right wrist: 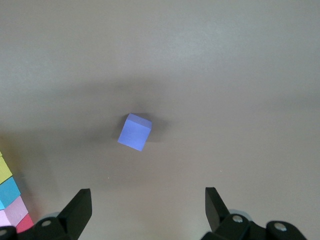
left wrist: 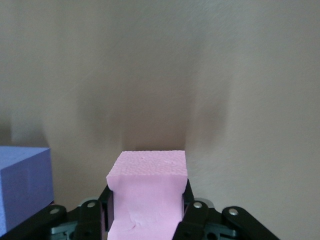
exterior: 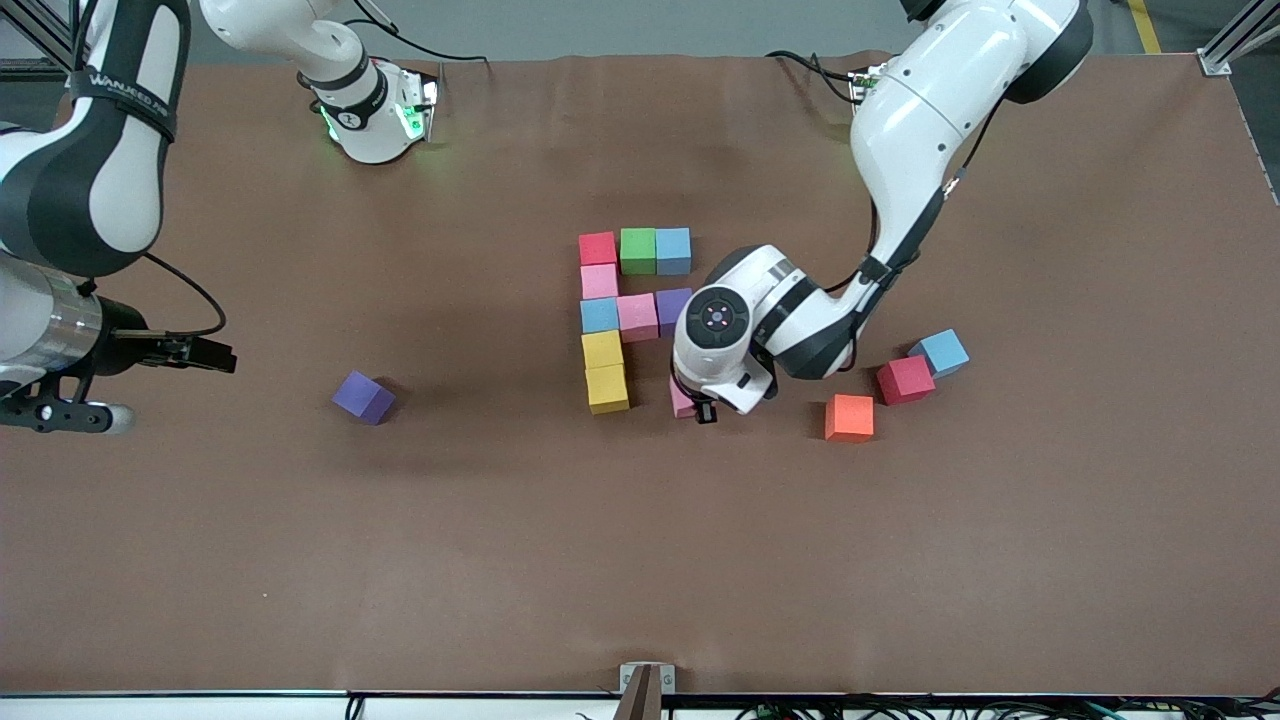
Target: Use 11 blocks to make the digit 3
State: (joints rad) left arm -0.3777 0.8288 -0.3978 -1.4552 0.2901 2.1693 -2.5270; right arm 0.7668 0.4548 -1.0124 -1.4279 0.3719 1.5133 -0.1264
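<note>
The pink block is short of the yellow block's side (exterior: 625, 386), so it's too early to let go. My left gripper should keep hold of the pink block and move it about 6 cm across to that side first, then open.
My left gripper (exterior: 692, 406) (left wrist: 146, 200) is shut on a pink block (exterior: 682, 398) (left wrist: 147, 170), low at the table beside the lower yellow block (exterior: 607, 388), about one cube's width apart from it. The partial figure holds red (exterior: 598, 248), green (exterior: 638, 250) and blue (exterior: 673, 250) blocks in a row. Below them a column runs pink (exterior: 599, 281), blue (exterior: 599, 315), yellow (exterior: 602, 349). A pink (exterior: 637, 316) and a purple block (exterior: 672, 305) (left wrist: 22, 185) form the middle arm. My right gripper (exterior: 200, 353) (right wrist: 145, 205) waits open, high over a loose purple block (exterior: 363, 397) (right wrist: 135, 131).
Toward the left arm's end lie loose orange (exterior: 849, 417), red (exterior: 905, 379) and blue (exterior: 940, 352) blocks. The left arm's hand (exterior: 720, 345) hangs over the spot beside the figure's middle arm. Brown table (exterior: 640, 560) stretches toward the front camera.
</note>
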